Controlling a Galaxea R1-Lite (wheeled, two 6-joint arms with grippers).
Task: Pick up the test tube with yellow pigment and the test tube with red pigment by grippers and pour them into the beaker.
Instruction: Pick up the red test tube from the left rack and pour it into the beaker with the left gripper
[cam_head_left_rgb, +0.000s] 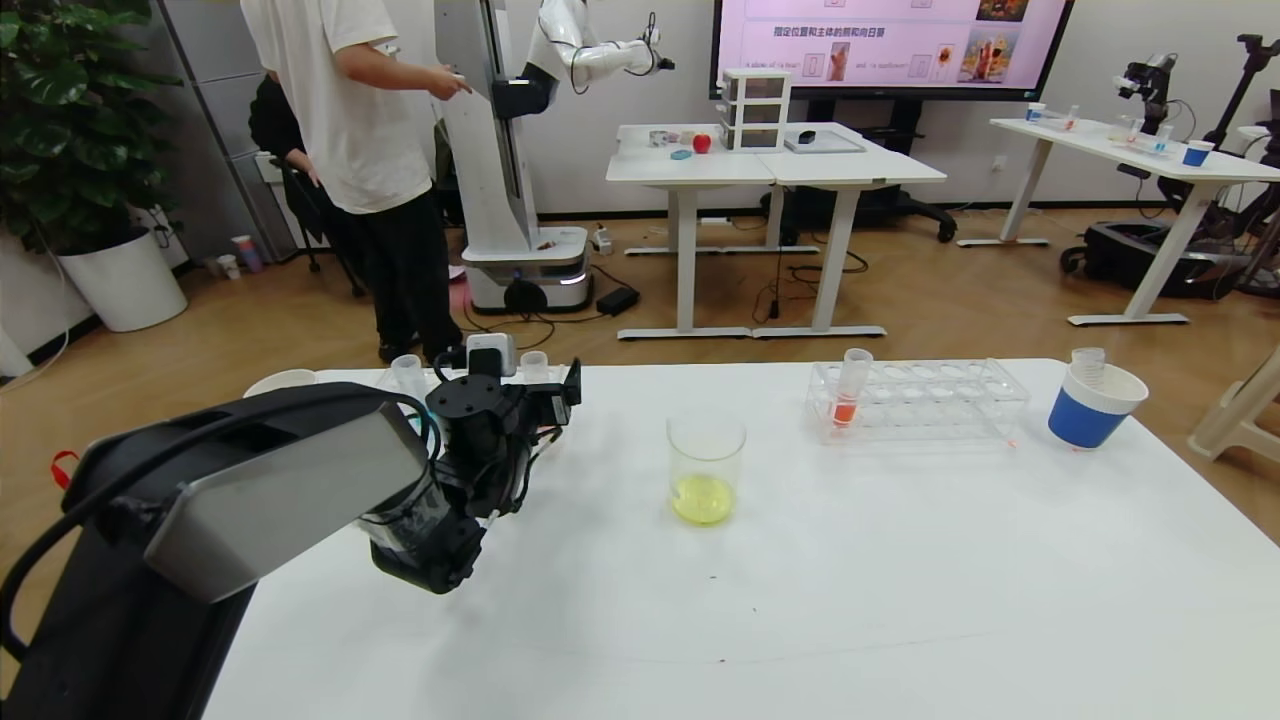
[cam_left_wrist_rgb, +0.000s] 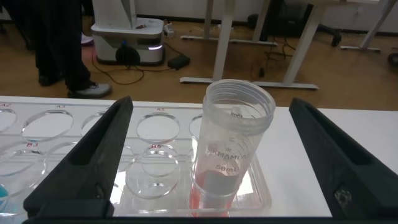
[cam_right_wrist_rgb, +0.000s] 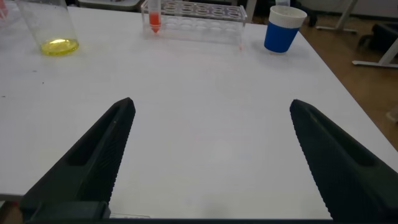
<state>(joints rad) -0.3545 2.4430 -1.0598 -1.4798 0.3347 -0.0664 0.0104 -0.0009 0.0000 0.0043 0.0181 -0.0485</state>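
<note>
My left gripper's fingers reach forward on both sides of the tube's upper side (cam_left_wrist_rgb: 229, 149), and closing would catch the tube, so it is time to close on it now.
The test tube with red pigment (cam_left_wrist_rgb: 233, 149) stands upright in the end hole of a clear rack (cam_left_wrist_rgb: 160, 112), with a little pale pinkish-red liquid at its bottom. My left gripper (cam_left_wrist_rgb: 211, 106) is open around it, one finger on each side, neither touching it. In the head view this tube's top (cam_head_left_rgb: 535, 365) shows just behind the left gripper (cam_head_left_rgb: 548, 392) at the table's back left. The beaker (cam_head_left_rgb: 706, 470) stands mid-table with yellow liquid in its bottom. The test tube with yellow pigment is out of view. My right gripper (cam_right_wrist_rgb: 208, 109) hangs open over bare table, holding nothing.
A second clear rack (cam_head_left_rgb: 940, 405) at the back right holds a tube of orange-red liquid (cam_head_left_rgb: 850, 390). A blue-and-white paper cup (cam_head_left_rgb: 1095, 405) with a clear tube in it stands right of that. Another tube top (cam_head_left_rgb: 407, 370) rises behind the left arm. A person stands beyond the table.
</note>
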